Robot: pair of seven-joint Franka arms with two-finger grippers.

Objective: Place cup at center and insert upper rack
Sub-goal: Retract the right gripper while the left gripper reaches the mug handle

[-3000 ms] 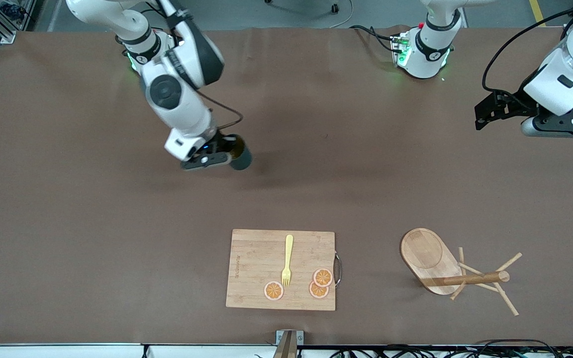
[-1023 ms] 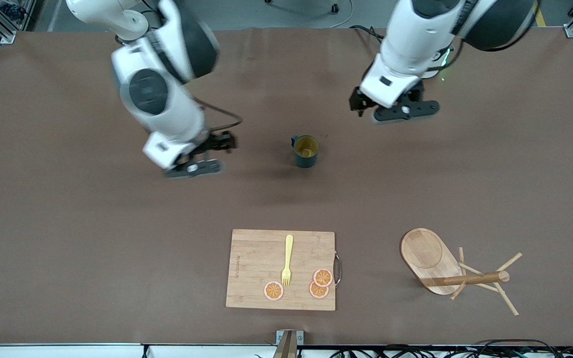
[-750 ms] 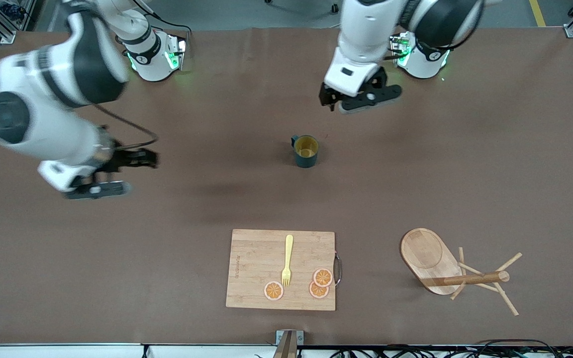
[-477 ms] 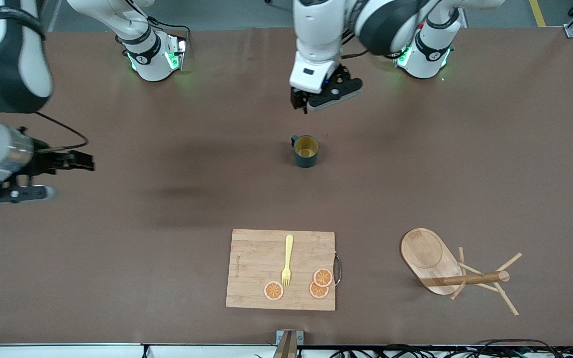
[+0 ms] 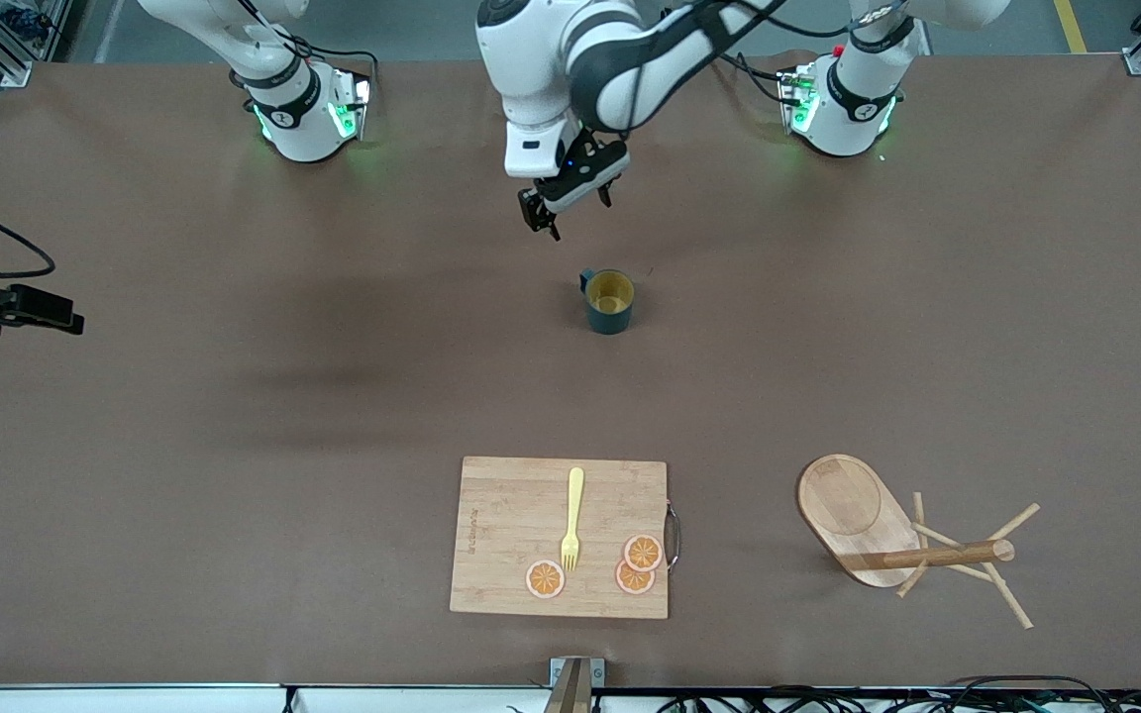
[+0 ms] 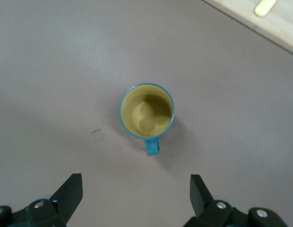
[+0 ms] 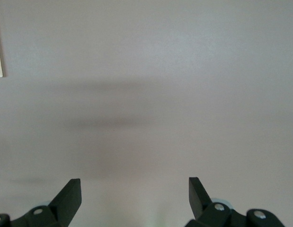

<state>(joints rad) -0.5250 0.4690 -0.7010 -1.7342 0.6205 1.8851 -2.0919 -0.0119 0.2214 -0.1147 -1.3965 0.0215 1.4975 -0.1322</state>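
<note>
My left gripper grabs the cup by its handle [image 5: 585,280] next, to keep the cup's opening free to slide onto the upper rack [image 5: 953,553].
The dark teal cup [image 5: 609,300] with a mustard-yellow inside stands upright at the middle of the table, free of both grippers. It also shows in the left wrist view [image 6: 147,111], handle toward the camera. My left gripper [image 5: 570,210] is open and empty, in the air over bare table beside the cup; its own view shows it too [image 6: 136,187]. My right gripper [image 5: 60,319] is open and empty over the right arm's end of the table [image 7: 134,187]. The upper rack, a wooden mug tree [image 5: 887,535], stands upright on its base near the front camera, toward the left arm's end.
A bamboo cutting board [image 5: 511,515] with a yellow fork [image 5: 571,520] and three orange slices [image 5: 545,578] lies near the front edge, nearer the front camera than the cup. A strip of the board shows in the left wrist view [image 6: 274,28].
The right gripper set the cup down at the middle, let go and swung away to its end of the table. The left arm swung in from its end to beside the cup.
</note>
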